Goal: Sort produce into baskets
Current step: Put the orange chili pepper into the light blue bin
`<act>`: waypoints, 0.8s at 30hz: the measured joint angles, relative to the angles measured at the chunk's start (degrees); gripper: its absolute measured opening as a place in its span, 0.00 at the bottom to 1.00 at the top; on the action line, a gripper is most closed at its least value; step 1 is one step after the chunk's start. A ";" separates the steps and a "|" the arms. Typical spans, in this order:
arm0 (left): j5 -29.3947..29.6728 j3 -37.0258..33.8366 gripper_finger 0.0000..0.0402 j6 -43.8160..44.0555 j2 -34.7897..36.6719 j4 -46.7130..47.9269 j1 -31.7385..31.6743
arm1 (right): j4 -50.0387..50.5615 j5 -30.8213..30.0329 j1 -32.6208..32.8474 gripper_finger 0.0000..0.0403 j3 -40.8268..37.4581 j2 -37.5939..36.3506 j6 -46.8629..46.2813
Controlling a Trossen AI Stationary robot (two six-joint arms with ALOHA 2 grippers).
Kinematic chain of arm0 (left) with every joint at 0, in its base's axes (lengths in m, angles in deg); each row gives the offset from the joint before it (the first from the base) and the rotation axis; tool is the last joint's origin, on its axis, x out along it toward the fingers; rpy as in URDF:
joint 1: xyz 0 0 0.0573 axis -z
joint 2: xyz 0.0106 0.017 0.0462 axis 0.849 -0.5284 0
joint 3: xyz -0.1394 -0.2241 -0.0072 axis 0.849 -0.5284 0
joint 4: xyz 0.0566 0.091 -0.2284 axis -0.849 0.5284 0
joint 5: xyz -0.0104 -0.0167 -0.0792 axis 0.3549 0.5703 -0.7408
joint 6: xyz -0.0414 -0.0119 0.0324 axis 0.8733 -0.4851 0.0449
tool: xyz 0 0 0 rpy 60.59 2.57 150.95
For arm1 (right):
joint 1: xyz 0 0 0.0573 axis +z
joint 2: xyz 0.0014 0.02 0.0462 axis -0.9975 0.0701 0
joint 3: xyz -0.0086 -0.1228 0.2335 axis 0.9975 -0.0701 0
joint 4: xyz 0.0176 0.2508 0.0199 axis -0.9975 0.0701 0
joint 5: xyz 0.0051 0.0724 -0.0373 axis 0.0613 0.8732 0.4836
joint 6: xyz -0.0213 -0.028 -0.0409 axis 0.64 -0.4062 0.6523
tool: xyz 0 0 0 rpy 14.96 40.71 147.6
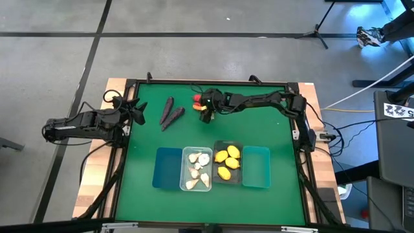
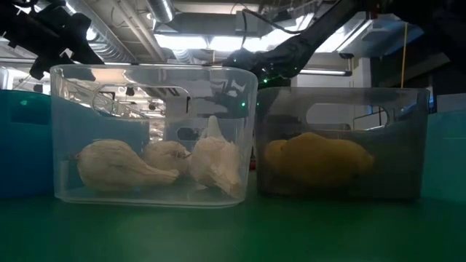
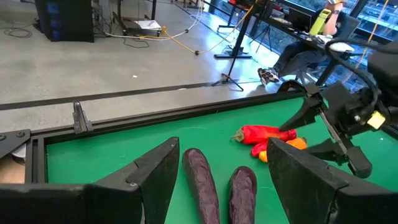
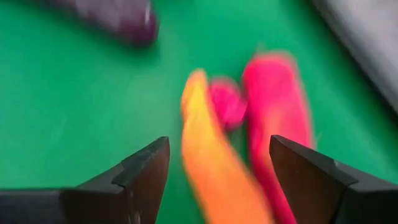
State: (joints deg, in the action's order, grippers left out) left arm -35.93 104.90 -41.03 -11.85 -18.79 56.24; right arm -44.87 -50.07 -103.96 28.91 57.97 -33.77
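Observation:
Next, my right gripper grabs the orange chili pepper by its body (image 4: 214, 158) to sort it into the teal bin.
Two dark purple pieces (image 1: 171, 114) lie side by side on the green table; they also show in the left wrist view (image 3: 217, 183). Red pieces (image 4: 273, 106) and an orange piece (image 4: 208, 155) lie at the far middle (image 1: 197, 100). My right gripper (image 1: 207, 107) hovers over them, open, with the orange piece between its fingers (image 4: 217, 149), not plainly touching. My left gripper (image 1: 138, 111) is open and empty near the table's left edge, facing the purple pieces (image 3: 221, 152). Near the front stand the blue (image 1: 167, 168), clear (image 1: 196, 188), dark grey (image 1: 228, 178) and teal (image 1: 257, 167) bins.
The clear bin holds several garlic bulbs (image 2: 156, 164). The dark grey bin holds several lemons (image 2: 317, 160). The four bins stand in one row at the near middle. A raised dark frame (image 1: 129, 84) runs round the table. Bare green mat lies between the bins and the produce.

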 joint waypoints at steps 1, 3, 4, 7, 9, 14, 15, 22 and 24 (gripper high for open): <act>0.00 0.00 0.59 0.00 0.00 0.00 0.00 | 2.09 0.85 0.00 0.68 0.02 -0.01 -0.85; 0.00 0.00 0.59 0.00 0.00 0.00 0.00 | 5.88 1.86 0.00 0.68 -0.02 -0.01 -1.34; 0.00 0.00 0.59 0.00 0.00 0.00 -0.01 | 6.99 1.87 0.00 0.68 -0.02 -0.01 -1.32; 0.00 0.01 0.59 0.00 0.00 0.01 -0.02 | 9.44 1.31 -0.02 0.68 -0.02 -0.03 -0.53; 0.02 0.01 0.59 0.00 0.00 0.00 -0.02 | 11.28 1.29 -0.07 0.68 -0.02 -0.03 0.30; 0.02 0.02 0.59 0.00 0.00 0.00 -0.02 | 13.80 1.33 -0.04 0.68 -0.02 -0.03 3.05; 0.04 0.02 0.59 0.00 0.00 0.00 0.00 | 14.12 1.33 0.00 0.68 -0.02 -0.03 3.20; 0.09 0.01 0.59 0.00 0.01 0.00 0.00 | 14.02 1.33 -0.02 0.58 -0.02 -0.03 3.22; 0.09 0.00 0.59 0.00 0.00 0.00 0.00 | 14.08 1.33 -0.02 0.51 -0.02 -0.03 3.20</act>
State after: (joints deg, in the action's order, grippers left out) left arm -35.84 104.91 -41.03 -11.85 -18.79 56.24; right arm -30.78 -48.74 -103.98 28.89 57.94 -30.57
